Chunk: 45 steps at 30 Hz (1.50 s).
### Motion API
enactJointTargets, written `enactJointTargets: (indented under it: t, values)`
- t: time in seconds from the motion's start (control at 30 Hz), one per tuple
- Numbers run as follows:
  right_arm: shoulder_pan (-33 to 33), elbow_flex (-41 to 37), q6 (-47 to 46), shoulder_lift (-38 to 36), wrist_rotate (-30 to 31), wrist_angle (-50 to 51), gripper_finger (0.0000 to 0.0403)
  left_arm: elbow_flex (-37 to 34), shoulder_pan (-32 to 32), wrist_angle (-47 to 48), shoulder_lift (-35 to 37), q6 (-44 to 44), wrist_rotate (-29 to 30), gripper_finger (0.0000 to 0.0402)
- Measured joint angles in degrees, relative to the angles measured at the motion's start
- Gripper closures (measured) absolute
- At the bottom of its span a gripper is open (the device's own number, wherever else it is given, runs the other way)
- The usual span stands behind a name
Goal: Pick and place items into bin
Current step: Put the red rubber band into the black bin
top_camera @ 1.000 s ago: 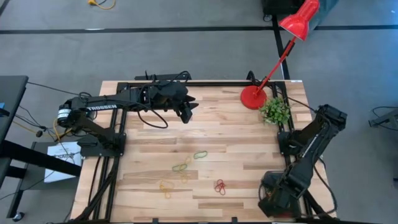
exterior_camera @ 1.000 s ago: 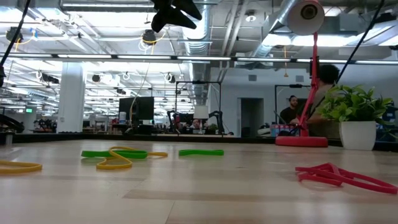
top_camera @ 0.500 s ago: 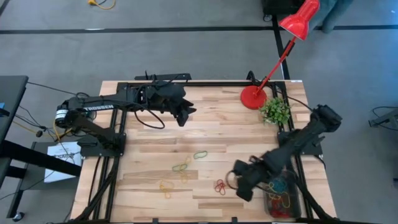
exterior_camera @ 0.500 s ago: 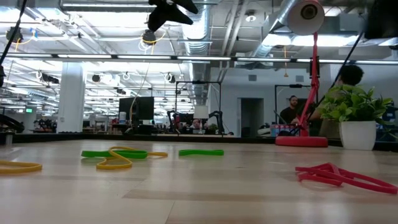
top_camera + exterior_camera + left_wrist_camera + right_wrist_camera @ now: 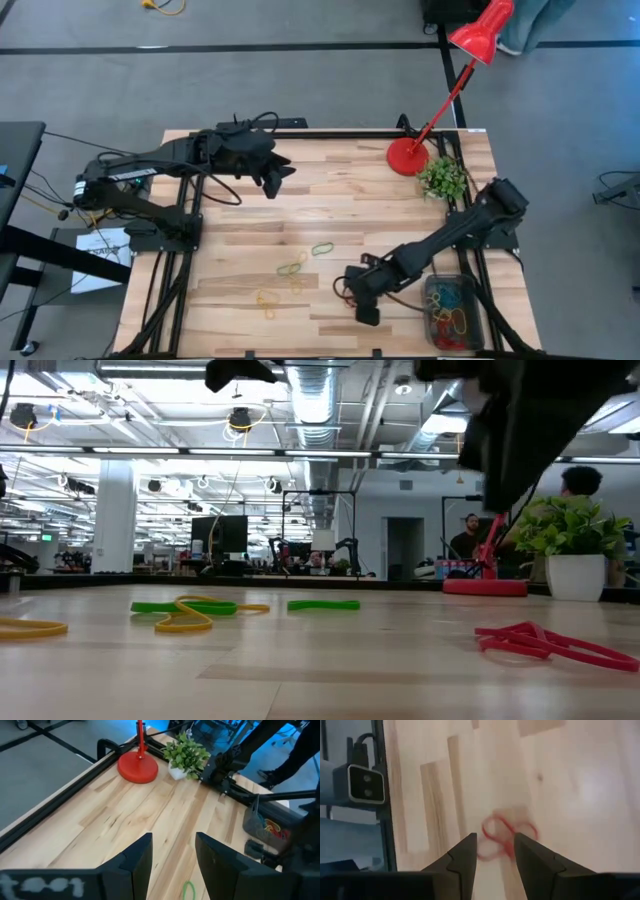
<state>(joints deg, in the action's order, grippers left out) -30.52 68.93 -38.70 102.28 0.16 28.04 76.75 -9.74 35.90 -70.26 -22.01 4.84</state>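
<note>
My right gripper is to grab the red rubber band by its bunched middle (image 5: 508,844) next. Then it should put the rubber band in the bin.
Several thin loops lie flat on the wooden table. A red twisted bunch (image 5: 507,837) (image 5: 550,643) lies near the near edge. A green loop (image 5: 321,248), a green-and-yellow tangle (image 5: 291,268) and a yellow one (image 5: 266,303) lie further left. My right gripper (image 5: 492,851) (image 5: 362,300) is open and hovers over the red bunch, which lies just beyond its fingertips. In the high view it hides the bunch. The dark bin (image 5: 455,310), holding coloured loops, sits in the table's near right corner. My left gripper (image 5: 275,172) (image 5: 172,847) is open, raised over the far left part of the table.
A red lamp base (image 5: 408,157) and a small potted plant (image 5: 442,178) stand at the far right corner. Black frame rails (image 5: 190,210) run along the table's left, far and right edges. Bare wood lies across the table's middle.
My right arm has swung from above the bin at the near right corner toward the table's left, ending stretched out over the red bunch. My left gripper has drifted toward the left edge. The loops on the table have not moved.
</note>
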Motion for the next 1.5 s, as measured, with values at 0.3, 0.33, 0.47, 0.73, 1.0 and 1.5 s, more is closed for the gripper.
enactJointTargets:
  t: [0.3, 0.33, 0.47, 0.73, 1.0, 1.5]
  values:
    - [0.4, 0.0, -12.3, 5.8, 0.1, 1.8, 0.0285, 0.0, 0.0, 2.9, 0.7, 3.1, 0.4, 0.0262]
    - [0.3, 0.0, -13.6, 5.9, 0.1, 2.7, 0.0285, 0.0, 0.0, 3.0, 0.7, 3.5, 0.4, 0.0262]
    - [0.3, 0.0, -15.3, 5.9, 0.9, 3.2, 0.0285, 0.0, 0.0, 3.4, 0.7, 3.9, 0.4, 0.0262]
    - [0.4, 0.0, -15.8, 7.5, 2.8, 3.3, 0.0285, 0.0, 0.0, 3.8, 0.7, 5.1, 0.5, 0.0262]
    - [0.4, 0.3, -18.7, 11.0, 0.5, 3.8, 0.0285, 0.0, 0.0, 3.8, 0.7, 5.2, 2.2, 0.0262]
    - [4.1, 0.0, -17.9, 0.5, -17.1, 5.7, 0.0399, 0.0, -0.2, 2.2, 0.7, 8.1, 5.3, 0.0262]
